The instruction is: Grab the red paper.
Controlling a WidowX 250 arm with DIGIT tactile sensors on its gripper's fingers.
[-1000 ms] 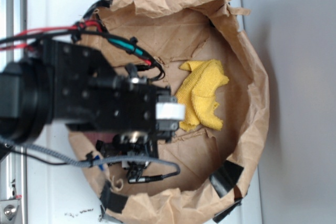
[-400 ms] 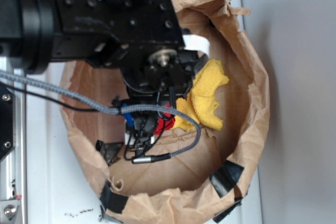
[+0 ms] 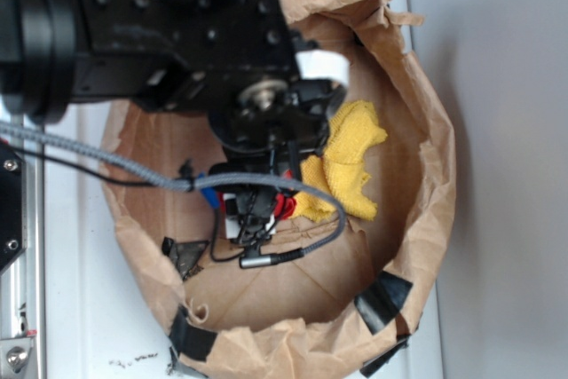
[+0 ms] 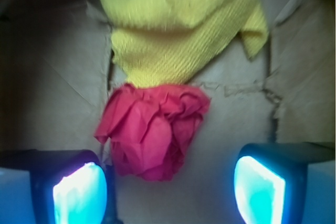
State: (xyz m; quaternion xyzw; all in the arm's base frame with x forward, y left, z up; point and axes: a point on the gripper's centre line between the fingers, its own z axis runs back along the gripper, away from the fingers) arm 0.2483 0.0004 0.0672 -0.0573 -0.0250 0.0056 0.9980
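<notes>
My gripper should next grab the wad by its crumpled body (image 4: 150,140) to pick up the red paper beside the yellow cloth.
The red paper (image 4: 152,129) is a crumpled rose-like wad lying on the brown bag floor, touching the lower edge of the yellow cloth (image 4: 181,30). In the wrist view my gripper (image 4: 168,192) is open, its two glowing pads (image 4: 79,192) wide apart, with the wad just ahead of them and nearer the left pad. In the exterior view only a sliver of the red paper (image 3: 286,209) shows under my gripper (image 3: 262,210), which hangs low inside the bag.
The big brown paper bag (image 3: 426,130) is folded open around the work area, with black tape (image 3: 383,299) on its rim. It lies on a white surface (image 3: 80,308). My arm and cables (image 3: 293,246) cover the bag's left half.
My arm swung from the bag's left side to above its middle, then dropped lower toward the red paper, which came into view beside the yellow cloth.
</notes>
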